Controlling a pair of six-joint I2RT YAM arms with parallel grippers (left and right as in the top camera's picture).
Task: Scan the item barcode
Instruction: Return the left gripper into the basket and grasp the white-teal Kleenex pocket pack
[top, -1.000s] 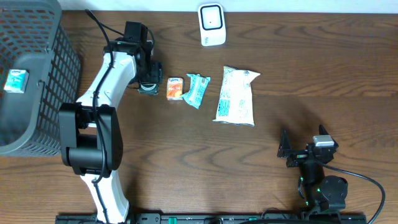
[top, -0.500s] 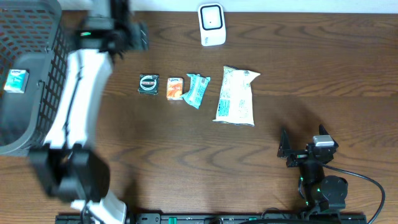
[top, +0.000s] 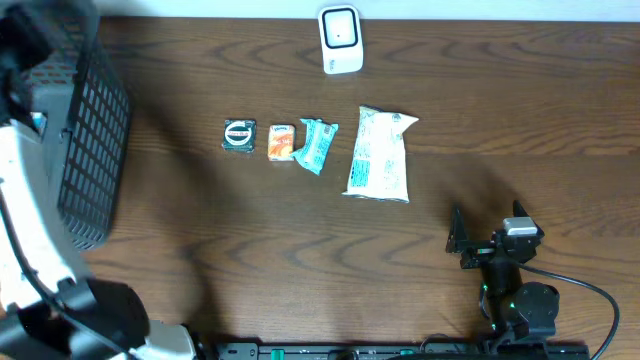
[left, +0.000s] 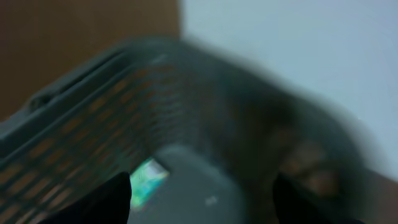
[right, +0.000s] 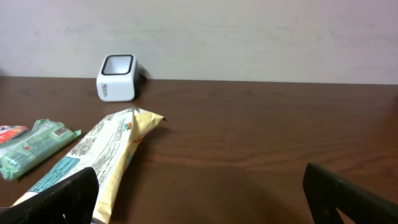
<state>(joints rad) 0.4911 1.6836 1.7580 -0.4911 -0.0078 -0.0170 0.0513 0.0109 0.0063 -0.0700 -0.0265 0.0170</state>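
I need to grab the teal packet by its near end (left: 141, 193) with my left gripper next. The rest of the packet then stays free to face the scanner.
Four items lie in a row mid-table: a small dark square packet with a round label (top: 239, 135), an orange packet (top: 282, 142), a green bar (top: 316, 145) (right: 34, 146) and a large white bag (top: 380, 155) (right: 93, 155). The white barcode scanner (top: 341, 40) (right: 116, 78) stands at the back edge. My left gripper (left: 202, 185) is open and empty over the grey basket (left: 93, 124); the view is blurred, with a teal packet (left: 147, 180) showing inside. The left arm (top: 25, 230) is a blur at the far left. My right gripper (right: 202, 180) (top: 487, 237) rests open at the front right, holding nothing.
The dark mesh basket (top: 90, 150) fills the table's left end, with the teal packet (top: 38, 121) partly visible inside. A black cable (top: 590, 295) trails from the right arm's base. Bare wood lies between the right gripper and the white bag.
The left arm has swung from the dark packet up and left over the basket. The dark packet now lies uncovered on the table. The right arm has not moved.
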